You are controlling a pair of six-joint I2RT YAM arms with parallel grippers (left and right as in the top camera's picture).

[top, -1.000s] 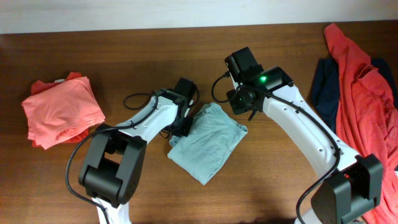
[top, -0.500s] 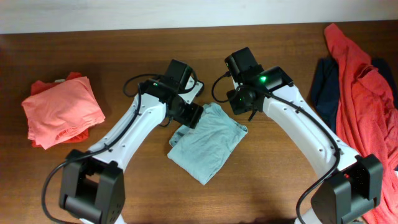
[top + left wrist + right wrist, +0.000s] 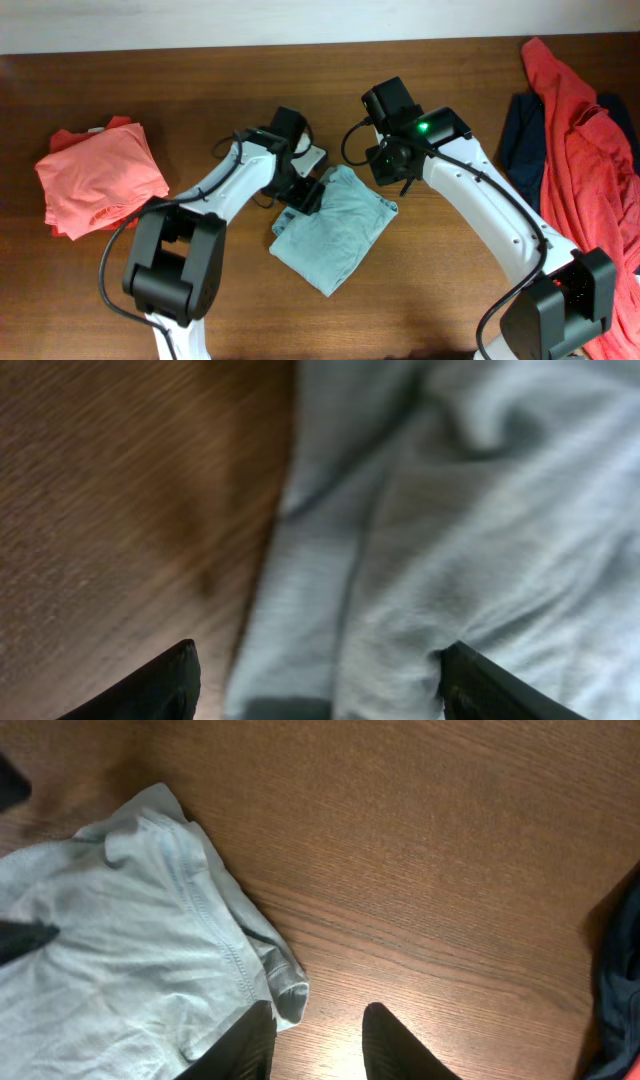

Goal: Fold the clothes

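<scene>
The left gripper will next grab the folded T-shirt's layered edge (image 3: 302, 672) facing the coral-red stack, to lay the folded T-shirt onto that stack.
A pale grey-blue T-shirt (image 3: 335, 230) lies folded into a small packet at the table's middle. My left gripper (image 3: 304, 192) hangs low over its upper left edge. In the left wrist view the left gripper (image 3: 315, 685) is open, its fingers (image 3: 160, 685) wide apart with the shirt's edge (image 3: 430, 540) and bare wood below. My right gripper (image 3: 393, 172) hovers at the shirt's upper right corner. Seen from the right wrist, the right gripper (image 3: 320, 1045) is open over bare wood, one finger (image 3: 245, 1045) beside the sleeve hem (image 3: 285, 985), holding nothing.
A folded coral-red stack (image 3: 100, 178) sits at the left of the wooden table (image 3: 200, 90). At the right edge a loose coral-red tee (image 3: 585, 130) lies over a navy piece (image 3: 520, 135), which also shows as the navy piece (image 3: 620, 980) in the right wrist view.
My left gripper has opened and let go of the shirt's left edge, rising, then coming down over it again. The right arm and the shirt have not moved.
</scene>
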